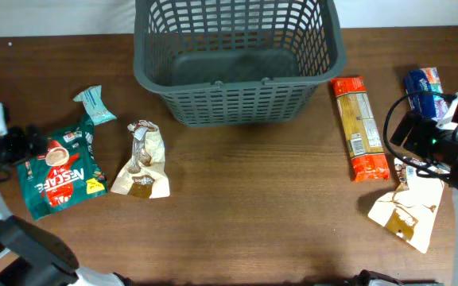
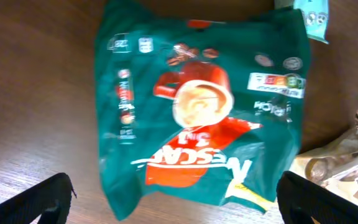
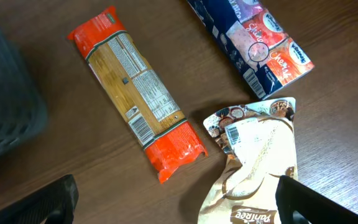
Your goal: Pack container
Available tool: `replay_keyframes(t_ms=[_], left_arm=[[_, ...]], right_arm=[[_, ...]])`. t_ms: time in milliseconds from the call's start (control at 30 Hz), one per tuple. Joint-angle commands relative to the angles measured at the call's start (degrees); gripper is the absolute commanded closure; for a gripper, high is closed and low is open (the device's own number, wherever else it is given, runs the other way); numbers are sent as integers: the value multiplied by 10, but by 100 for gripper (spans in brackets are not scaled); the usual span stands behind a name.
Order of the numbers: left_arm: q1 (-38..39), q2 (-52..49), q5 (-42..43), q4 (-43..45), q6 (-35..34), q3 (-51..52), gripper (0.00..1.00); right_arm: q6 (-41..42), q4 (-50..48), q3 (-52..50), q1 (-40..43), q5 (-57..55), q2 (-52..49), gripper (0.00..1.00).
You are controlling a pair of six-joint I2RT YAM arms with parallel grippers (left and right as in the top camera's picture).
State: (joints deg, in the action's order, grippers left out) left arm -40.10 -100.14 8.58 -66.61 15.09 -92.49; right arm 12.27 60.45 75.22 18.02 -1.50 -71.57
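Next, my left gripper grips the Nescafe packet (image 1: 58, 171) by its left side to pack it, leaving its right side free to enter the container.
The container (image 1: 237, 56), a large dark grey slotted basket, stands at the table's far middle with nothing showing inside. A green Nescafe packet (image 1: 58, 171) lies at the left. My left gripper (image 1: 22, 147) hovers by it. In the left wrist view the Nescafe packet (image 2: 197, 112) fills the frame, and my left gripper (image 2: 179, 208) is open with the packet's near edge between the two fingers (image 2: 42, 202). My right gripper (image 1: 420, 135) hangs at the right. It is open (image 3: 179, 205) above bare wood between an orange pasta packet (image 3: 135, 93) and a cream packet (image 3: 253, 168).
A small teal packet (image 1: 95, 105) and a beige-brown packet (image 1: 141, 163) lie right of the Nescafe packet. The orange pasta packet (image 1: 359, 127), a blue packet (image 1: 426, 87) and the cream packet (image 1: 408, 208) lie at the right. The basket's wall (image 3: 5, 106) shows left in the right wrist view.
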Motion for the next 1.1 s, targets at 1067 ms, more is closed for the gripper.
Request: replay_keyframes(t_ms=[1067], left_arm=[[-99,-244,162,97,108,-3,3]], right_arm=[[16,20,16,4,-5,2,1]])
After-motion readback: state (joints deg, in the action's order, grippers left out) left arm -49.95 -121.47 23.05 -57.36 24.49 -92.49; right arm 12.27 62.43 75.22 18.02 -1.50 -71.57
